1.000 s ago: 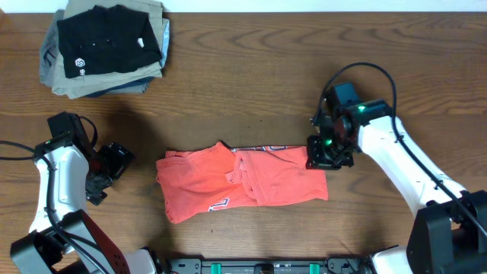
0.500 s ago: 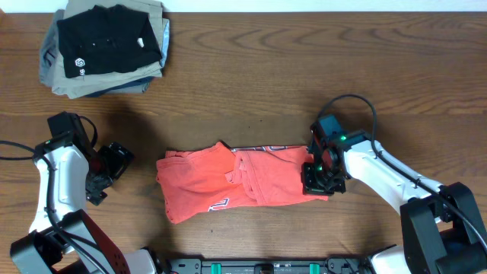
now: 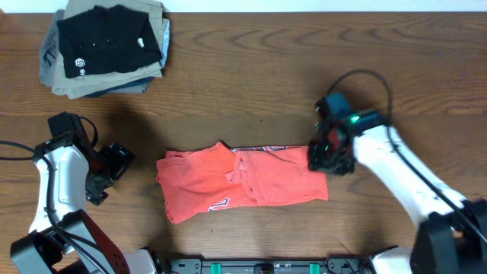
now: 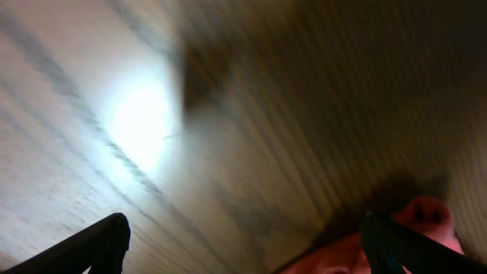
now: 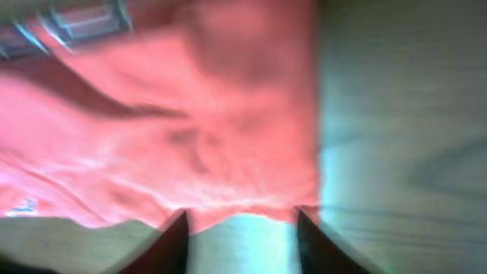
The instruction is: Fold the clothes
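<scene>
My left gripper should next grab the outer end of the coral-red T-shirt that is nearest to that gripper. It needs to fold that end over onto the rest.
The coral-red T-shirt (image 3: 242, 182) lies folded into a rough rectangle at the table's front centre, with bits of white lettering showing at its edges. My right gripper (image 3: 329, 156) is open above the shirt's front right corner; the right wrist view shows its fingers (image 5: 240, 232) spread just off the shirt's edge (image 5: 190, 129). My left gripper (image 3: 106, 173) is open over bare wood to the left of the shirt; a corner of red cloth (image 4: 415, 228) shows by its right finger in the left wrist view.
A stack of folded garments, a black shirt with a small white logo (image 3: 110, 39) on top of grey and khaki ones, lies at the back left corner. The wooden table (image 3: 266, 84) stretches around the shirt.
My right gripper dipped onto the shirt's right edge half a second ago, then moved back up. The shirt and left arm have not moved.
</scene>
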`<state>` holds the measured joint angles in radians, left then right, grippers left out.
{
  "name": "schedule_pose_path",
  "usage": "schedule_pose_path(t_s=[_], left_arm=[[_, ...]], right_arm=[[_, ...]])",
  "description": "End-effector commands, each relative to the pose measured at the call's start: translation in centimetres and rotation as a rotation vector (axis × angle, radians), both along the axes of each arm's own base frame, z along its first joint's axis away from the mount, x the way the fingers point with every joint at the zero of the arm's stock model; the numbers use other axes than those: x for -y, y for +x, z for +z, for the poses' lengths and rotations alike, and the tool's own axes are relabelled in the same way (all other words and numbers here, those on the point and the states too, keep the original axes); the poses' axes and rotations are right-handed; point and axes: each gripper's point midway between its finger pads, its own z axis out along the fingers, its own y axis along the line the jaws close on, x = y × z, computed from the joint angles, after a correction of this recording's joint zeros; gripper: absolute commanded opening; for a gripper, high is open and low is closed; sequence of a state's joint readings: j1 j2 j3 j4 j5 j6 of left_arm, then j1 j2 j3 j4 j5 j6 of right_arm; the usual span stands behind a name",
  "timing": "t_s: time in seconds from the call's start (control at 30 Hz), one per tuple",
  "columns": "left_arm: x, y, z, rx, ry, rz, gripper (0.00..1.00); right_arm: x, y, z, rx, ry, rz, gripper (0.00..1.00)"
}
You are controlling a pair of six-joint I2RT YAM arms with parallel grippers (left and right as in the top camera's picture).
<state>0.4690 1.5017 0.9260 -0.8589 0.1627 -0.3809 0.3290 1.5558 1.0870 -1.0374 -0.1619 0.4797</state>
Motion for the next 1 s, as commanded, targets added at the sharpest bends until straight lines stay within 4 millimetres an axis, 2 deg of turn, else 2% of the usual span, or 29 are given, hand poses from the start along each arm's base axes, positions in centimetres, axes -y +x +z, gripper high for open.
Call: schedule_pose_path(t_s=[0.0, 0.1, 0.17, 0.23, 0.37, 0.67, 0.8, 0.97], left_arm=[[2.5, 1.0, 0.3, 0.083, -0.121, -0.153, 0.98], [3.2, 1.3, 0.3, 0.104, -0.161, -0.198, 0.98], [3.3, 1.2, 0.0, 0.095, -0.168, -0.197, 0.98], [3.5, 1.0, -0.4, 0.078, -0.191, -0.196, 0.98], [5.7, -0.1, -0.8, 0.042, -0.321, -0.241, 0.98], [7.2, -2.0, -0.6, -0.029, -0.410, -0.247, 0.98], [9.6, -1.8, -0.3, 0.051, -0.531, -0.309, 0.98], [10.7, -2.8, -1.6, 0.036, -0.541, -0.336, 0.98]], right_arm=[[2.8, 3.4, 3.8, 0.144, -0.040, -0.037, 0.78], [4.9, 5.0, 5.5, 0.198, -0.035, -0.099, 0.95], [6.1, 5.5, 5.8, 0.208, -0.037, -0.138, 0.99], [7.1, 5.6, 5.8, 0.203, -0.035, -0.163, 0.99], [7.7, 5.3, 5.7, 0.193, -0.024, -0.134, 0.99], [7.7, 4.9, 5.4, 0.178, -0.030, -0.110, 0.99], [7.7, 5.0, 5.4, 0.181, -0.030, -0.110, 0.99], [7.6, 4.9, 5.4, 0.178, -0.026, -0.110, 0.99]])
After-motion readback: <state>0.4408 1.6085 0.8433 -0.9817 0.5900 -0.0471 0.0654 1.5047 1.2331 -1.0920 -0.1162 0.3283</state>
